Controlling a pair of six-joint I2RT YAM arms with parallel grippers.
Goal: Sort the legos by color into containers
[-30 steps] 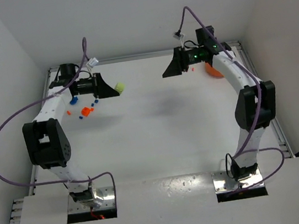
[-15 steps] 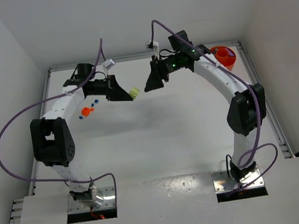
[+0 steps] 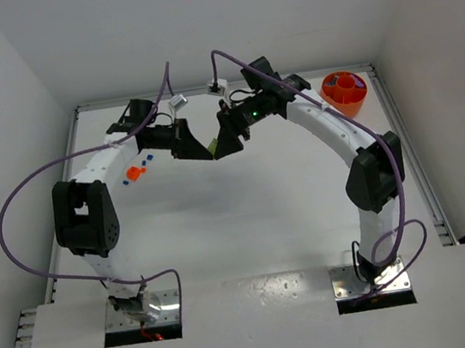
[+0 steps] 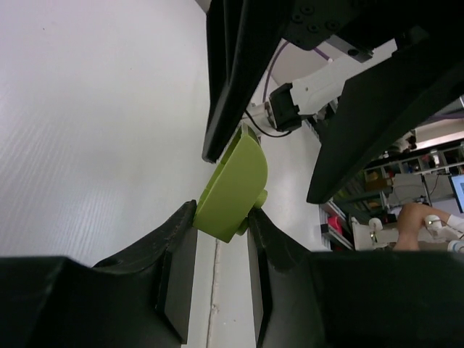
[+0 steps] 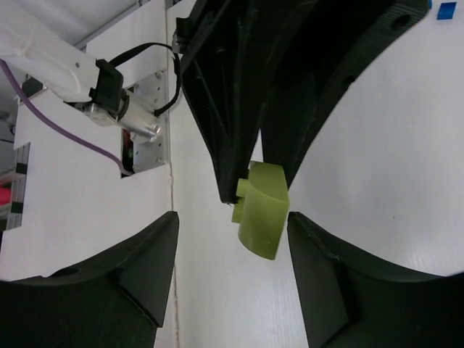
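My right gripper should close on the lego now, because in the right wrist view the lego's near end reaches past my fingers on either side of it.
My left gripper (image 4: 221, 219) is shut on a yellow-green lego (image 4: 233, 190), held above the table at mid-back (image 3: 209, 149). My right gripper (image 5: 232, 217) faces it, open, with the lego (image 5: 262, 210) between its fingers and close to the right-hand one. In the top view the left gripper (image 3: 203, 148) and the right gripper (image 3: 218, 146) meet tip to tip. The orange container (image 3: 344, 93) stands at the back right, behind the right arm. Orange-red legos (image 3: 134, 173) and small blue legos (image 3: 148, 159) lie at the back left.
Side walls and the back wall close the table (image 3: 255, 214) in. The right arm arches from the near right to mid-back, the left arm from the near left. A blue lego (image 5: 447, 9) shows past the left gripper's fingers (image 5: 225, 109).
Both arms swung inward to the middle of the back. The left gripper carried the yellow-green lego there; the right gripper left the orange container, opened a little wider, and now straddles the lego.
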